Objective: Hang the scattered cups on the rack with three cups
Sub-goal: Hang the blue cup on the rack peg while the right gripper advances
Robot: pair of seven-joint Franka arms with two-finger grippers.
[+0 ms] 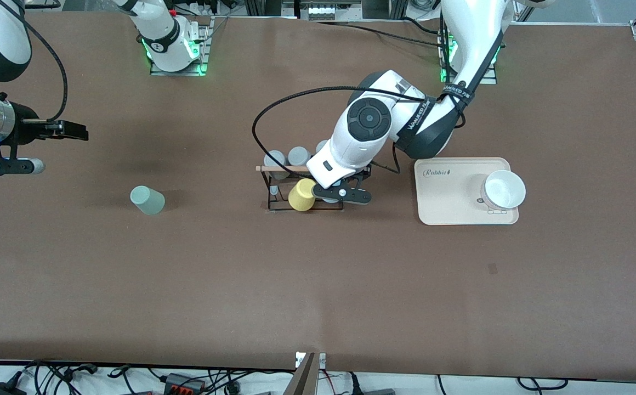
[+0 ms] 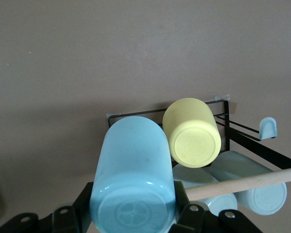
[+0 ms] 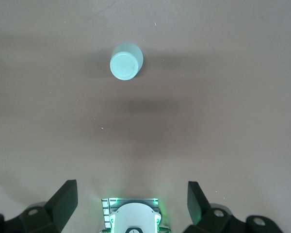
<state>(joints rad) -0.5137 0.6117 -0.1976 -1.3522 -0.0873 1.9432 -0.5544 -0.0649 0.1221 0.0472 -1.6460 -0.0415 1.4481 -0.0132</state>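
The left wrist view shows the light blue cup (image 2: 133,170) above the rack's black wire, so it's too early to let go. My left gripper should keep hold and lower the cup about 6 cm first, then let go once the cup is on the rack.
My left gripper (image 1: 341,193) is shut on the light blue cup (image 2: 133,170) and holds it at the rack (image 1: 272,189), beside the yellow cup (image 1: 301,195) that hangs there. In the front view the hand hides most of the blue cup. In the left wrist view the rack's black wire (image 2: 136,115), its wooden rod (image 2: 242,183) and the yellow cup (image 2: 191,133) lie just past the held cup. The sage green cup (image 1: 147,200) stands upside down on the table toward the right arm's end, also in the right wrist view (image 3: 126,61). My right gripper (image 1: 77,131) is open, empty and up in the air there.
Three grey cups (image 1: 298,156) sit at the rack, farther from the front camera than the rod (image 1: 282,168); two show in the left wrist view (image 2: 254,189). A beige tray (image 1: 444,203) with a white bowl (image 1: 504,189) lies toward the left arm's end.
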